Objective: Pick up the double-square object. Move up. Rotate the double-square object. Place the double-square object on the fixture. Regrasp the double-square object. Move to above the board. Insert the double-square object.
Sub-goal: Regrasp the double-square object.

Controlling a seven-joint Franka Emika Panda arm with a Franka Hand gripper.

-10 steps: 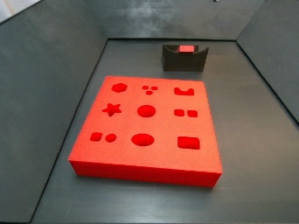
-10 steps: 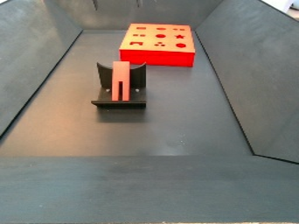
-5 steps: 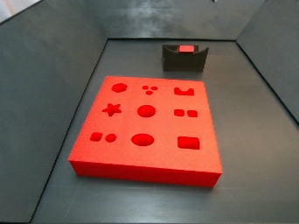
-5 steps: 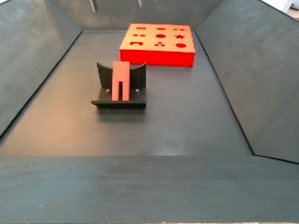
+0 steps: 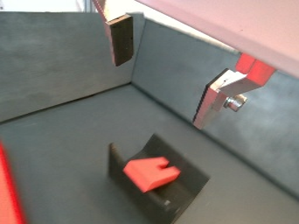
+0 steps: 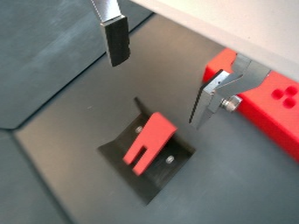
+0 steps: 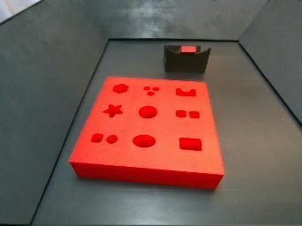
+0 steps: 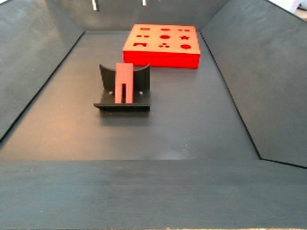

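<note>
The double-square object's two square pegs need to stay free for insertion. My gripper will next grip the object by its solid end.
The double-square object is a small red block that rests in the notch of the dark fixture at the far end of the floor. From the side it leans upright against the fixture's back. In both wrist views my gripper hangs open above it, apart from it, with nothing between the fingers. The block and the fixture lie below and between the two fingers. The red board lies flat beside the fixture.
Dark sloping walls enclose the grey floor on all sides. The board's edge shows just behind one finger in a wrist view. The arm itself is out of both side views.
</note>
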